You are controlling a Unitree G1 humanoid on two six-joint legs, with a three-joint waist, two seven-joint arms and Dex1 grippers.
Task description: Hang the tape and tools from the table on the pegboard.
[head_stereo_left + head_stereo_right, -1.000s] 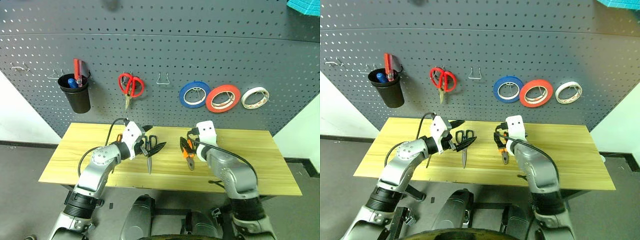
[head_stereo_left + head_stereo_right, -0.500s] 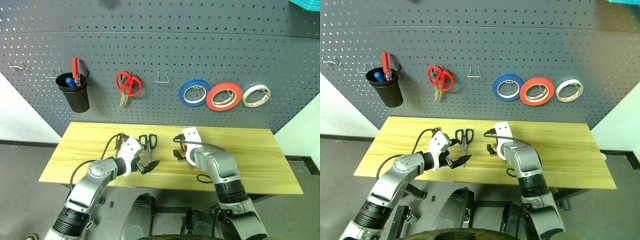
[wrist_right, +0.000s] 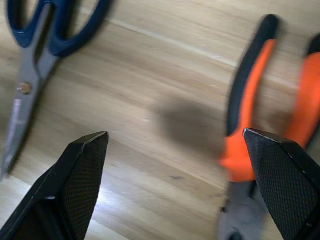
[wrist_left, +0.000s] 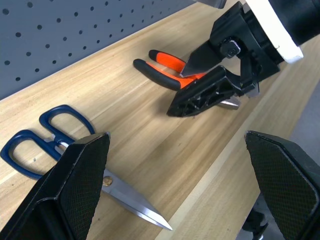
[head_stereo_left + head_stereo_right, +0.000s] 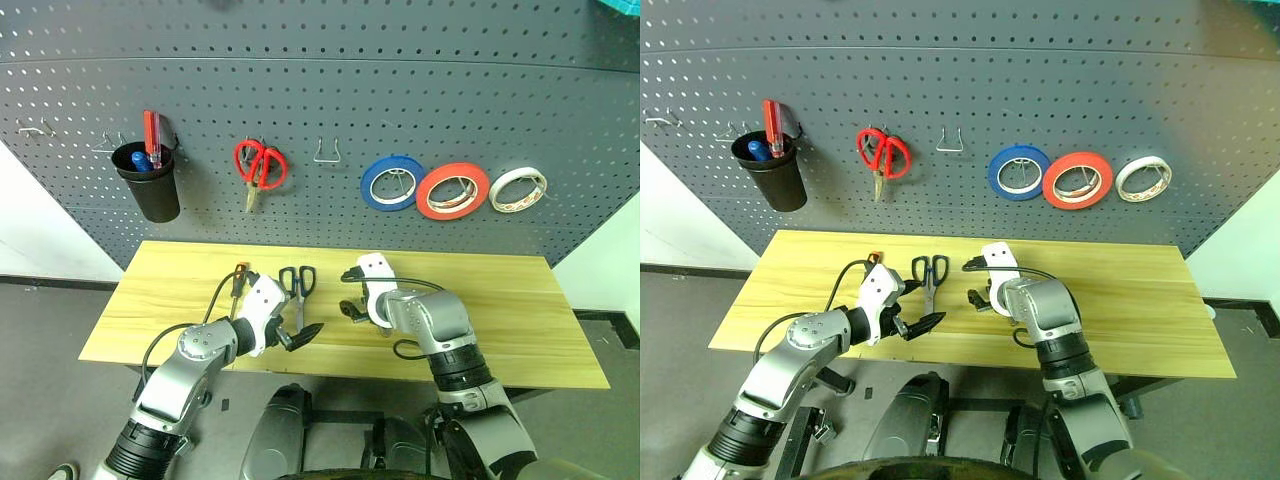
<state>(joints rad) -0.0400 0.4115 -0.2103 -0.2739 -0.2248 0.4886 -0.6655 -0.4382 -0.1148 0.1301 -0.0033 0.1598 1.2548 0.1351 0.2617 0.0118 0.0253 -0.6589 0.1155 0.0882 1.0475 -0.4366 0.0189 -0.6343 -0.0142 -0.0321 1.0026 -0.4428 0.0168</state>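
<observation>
The orange handles of the pliers lie beside my right gripper's fingers, so closing now would miss, and I need to move the gripper about 5 cm across toward the handles and lower it about 2 cm first.
Dark blue scissors (image 5: 297,288) lie on the table (image 5: 500,300) with their blades toward the front edge. A small orange-and-black screwdriver (image 5: 238,277) lies left of them. The orange-and-black pliers (image 4: 165,70) lie to their right. My left gripper (image 5: 298,335) hangs open near the front edge, by the scissors' tips. Open too, my right gripper (image 5: 349,300) points down, one fingertip close to the pliers' (image 3: 255,115) handles, holding nothing. The red-orange tape (image 5: 452,191) hangs on the pegboard (image 5: 400,100).
On the pegboard hang a black cup (image 5: 150,185) with red and blue screwdrivers, red scissors (image 5: 259,167), a bare wire hook (image 5: 325,154), a blue roll (image 5: 392,184) and a pale roll (image 5: 518,190). More bare hooks (image 5: 35,130) sit at the far left.
Both arms have sunk toward the table. My left gripper has drawn back from over the scissors to the front edge. My right gripper has tipped downward and shifted left over the pliers.
</observation>
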